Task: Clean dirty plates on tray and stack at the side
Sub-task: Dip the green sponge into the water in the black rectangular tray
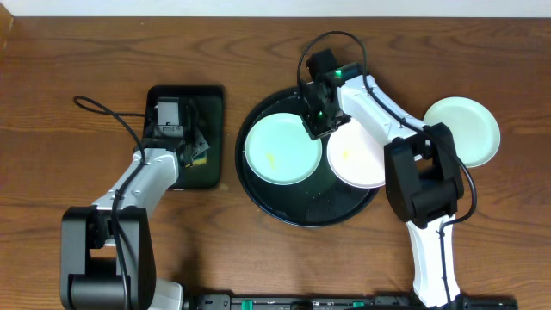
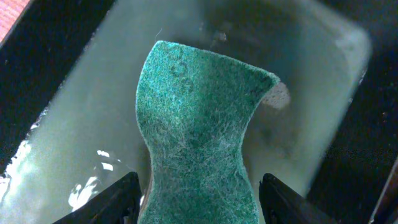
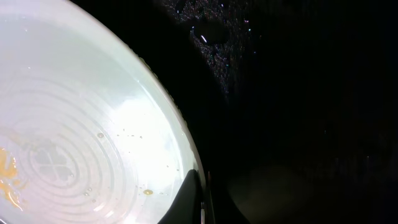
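Note:
The teal sponge should be gripped across its sides by my left gripper next. The sponge's far end will then be free beyond my gripper's fingers to clean plates.
The round black tray (image 1: 314, 198) holds a pale mint plate (image 1: 277, 148) on its left and a white plate (image 1: 360, 157) on its right, both with yellowish smears. A second mint plate (image 1: 465, 129) lies on the wood tabletop at the right. My right gripper (image 1: 317, 123) is at the mint plate's upper right rim. In the right wrist view it (image 3: 202, 199) is shut on the rim of that plate (image 3: 81, 124), over the tray (image 3: 298, 93). My left gripper (image 1: 189, 145) is open, its jaws (image 2: 199, 205) on either side of the teal sponge (image 2: 199, 130).
The sponge lies in a small rectangular black tray (image 1: 211, 108) holding cloudy water (image 2: 74, 143), left of the round tray. Cables run from both arms across the table. The arm bases stand at the front edge.

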